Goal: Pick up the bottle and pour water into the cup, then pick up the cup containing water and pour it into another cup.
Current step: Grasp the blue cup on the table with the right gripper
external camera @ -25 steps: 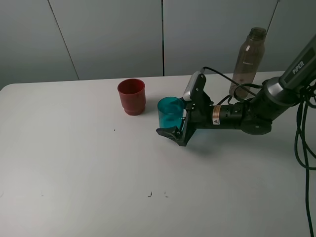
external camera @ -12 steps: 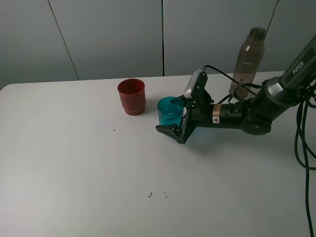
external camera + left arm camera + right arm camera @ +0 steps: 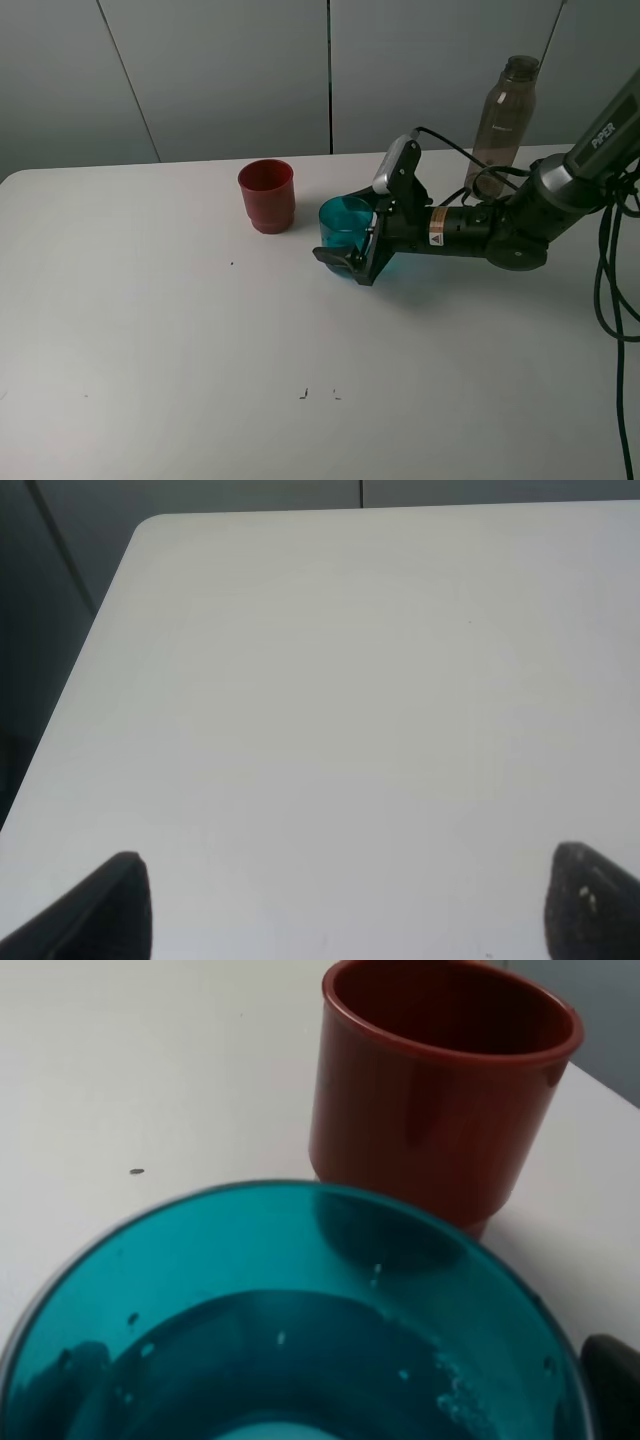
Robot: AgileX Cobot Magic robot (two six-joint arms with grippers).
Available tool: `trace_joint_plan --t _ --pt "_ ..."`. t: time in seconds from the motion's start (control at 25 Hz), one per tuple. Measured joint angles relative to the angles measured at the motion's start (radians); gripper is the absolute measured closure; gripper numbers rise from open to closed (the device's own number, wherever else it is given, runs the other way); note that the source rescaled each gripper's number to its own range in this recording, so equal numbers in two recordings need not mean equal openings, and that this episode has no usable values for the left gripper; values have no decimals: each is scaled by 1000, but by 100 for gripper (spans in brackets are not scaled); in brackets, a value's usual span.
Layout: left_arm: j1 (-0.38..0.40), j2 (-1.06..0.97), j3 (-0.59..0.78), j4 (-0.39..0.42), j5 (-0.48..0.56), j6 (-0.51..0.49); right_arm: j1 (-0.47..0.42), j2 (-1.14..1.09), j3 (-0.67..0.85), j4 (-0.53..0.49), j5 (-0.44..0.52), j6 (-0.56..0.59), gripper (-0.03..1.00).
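The teal translucent cup (image 3: 343,222) (image 3: 290,1330) has my right gripper's fingers around its sides, so I will close that gripper on it. Closing now would hold the cup now.
The teal translucent cup (image 3: 343,222) stands upright on the white table (image 3: 180,340), holding a little water in the right wrist view (image 3: 290,1310). My right gripper (image 3: 352,242) lies low and horizontal, open, with its fingers on either side of the cup; one fingertip (image 3: 612,1380) shows beside the rim. The red-brown cup (image 3: 266,195) stands upright just left of it and fills the back of the right wrist view (image 3: 440,1110). The tall smoky bottle (image 3: 502,120) stands upright at the back right, behind the right arm. My left gripper (image 3: 345,905) is open over bare table.
Black cables (image 3: 612,290) hang along the right edge of the table. A grey panelled wall (image 3: 220,70) runs behind the table's far edge. Small dark marks (image 3: 303,393) dot the table near the front.
My right gripper has slid a little further left and back, so the teal cup sits deeper between its fingers. The cups and the bottle have not moved.
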Motion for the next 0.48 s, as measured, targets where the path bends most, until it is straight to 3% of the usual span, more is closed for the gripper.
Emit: trace_joint_plan --t 0.24,0.28,0.32,0.36,0.4,0.44,0.48 --pt "0 0 0 0 0 0 0 2 -2 0 0 0 -3" --pt "0 0 0 0 0 0 0 2 -2 0 -1 0 5" --pt "0 0 0 0 0 0 0 2 -2 0 -2 2 17" --pt "0 0 0 0 0 0 0 2 -2 -4 -2 2 40" --pt "0 0 0 0 0 0 0 2 -2 -7 -2 2 70" --pt "0 0 0 0 0 0 2 2 -2 -7 -2 1 88" --pt "0 0 0 0 0 0 2 2 -2 -5 0 3 86"
